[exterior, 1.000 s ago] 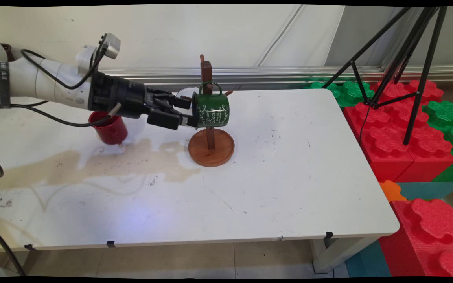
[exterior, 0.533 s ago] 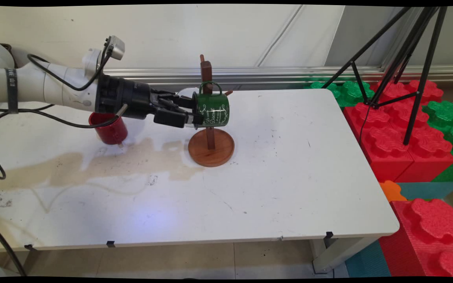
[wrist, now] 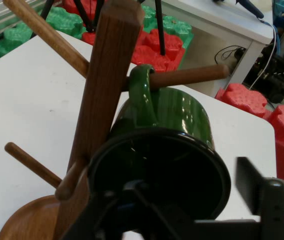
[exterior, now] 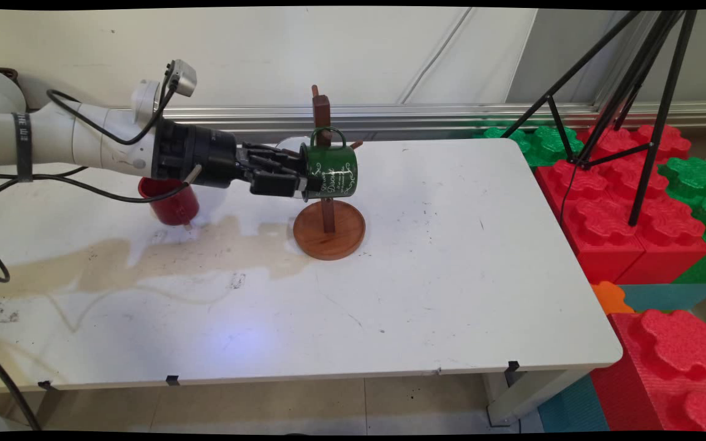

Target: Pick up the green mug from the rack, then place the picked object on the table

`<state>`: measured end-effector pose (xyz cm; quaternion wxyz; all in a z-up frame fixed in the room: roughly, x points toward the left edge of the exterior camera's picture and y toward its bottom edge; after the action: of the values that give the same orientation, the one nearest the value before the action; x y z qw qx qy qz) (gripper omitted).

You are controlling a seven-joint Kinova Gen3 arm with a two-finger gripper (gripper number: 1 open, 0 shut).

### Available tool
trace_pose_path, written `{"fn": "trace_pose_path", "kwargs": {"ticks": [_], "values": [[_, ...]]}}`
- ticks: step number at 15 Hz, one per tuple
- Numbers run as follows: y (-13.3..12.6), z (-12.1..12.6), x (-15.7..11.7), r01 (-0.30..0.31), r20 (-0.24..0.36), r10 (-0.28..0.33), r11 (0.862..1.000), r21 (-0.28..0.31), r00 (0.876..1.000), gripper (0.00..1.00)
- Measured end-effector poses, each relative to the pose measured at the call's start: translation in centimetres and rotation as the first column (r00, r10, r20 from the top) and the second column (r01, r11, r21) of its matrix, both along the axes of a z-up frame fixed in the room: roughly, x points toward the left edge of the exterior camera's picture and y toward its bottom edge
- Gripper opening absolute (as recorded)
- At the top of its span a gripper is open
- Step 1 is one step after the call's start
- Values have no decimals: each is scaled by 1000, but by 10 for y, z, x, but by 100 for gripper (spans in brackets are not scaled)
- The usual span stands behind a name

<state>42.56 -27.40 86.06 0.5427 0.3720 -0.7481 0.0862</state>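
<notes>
The green mug should be lifted off the wooden peg point(wrist: 192, 76), so my gripper will next grab the mug by its rim point(wrist: 226, 172).
A dark green enamel mug point(exterior: 330, 171) with white lettering hangs by its handle on a peg of the wooden mug tree point(exterior: 328, 229). Its mouth faces left, toward my gripper point(exterior: 304, 182). In the hand view the mug point(wrist: 182, 117) fills the middle, its handle looped over the peg point(wrist: 192, 76). My gripper point(wrist: 192, 192) is closing at the mug's rim. One finger point(wrist: 254, 187) is outside the wall with a strip of table showing between it and the rim. The other finger is lost in the dark mouth.
A red mug point(exterior: 169, 199) stands on the table point(exterior: 451, 275) behind my forearm, left of the tree. My arm's brownish shadow spreads across the table's left half. Red and green foam blocks point(exterior: 629, 208) and a black tripod point(exterior: 641, 110) stand off the right edge.
My wrist has shifted slightly right toward the mug's mouth and levelled out, and the fingers look closer together in the main view. The green mug has stayed on its peg.
</notes>
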Motion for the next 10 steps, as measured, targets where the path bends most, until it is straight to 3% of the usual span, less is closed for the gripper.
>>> {"fn": "trace_pose_path", "kwargs": {"ticks": [10], "values": [[3, -5, 0, 10, -3, -10, 1000, 16, 1000, 0]]}}
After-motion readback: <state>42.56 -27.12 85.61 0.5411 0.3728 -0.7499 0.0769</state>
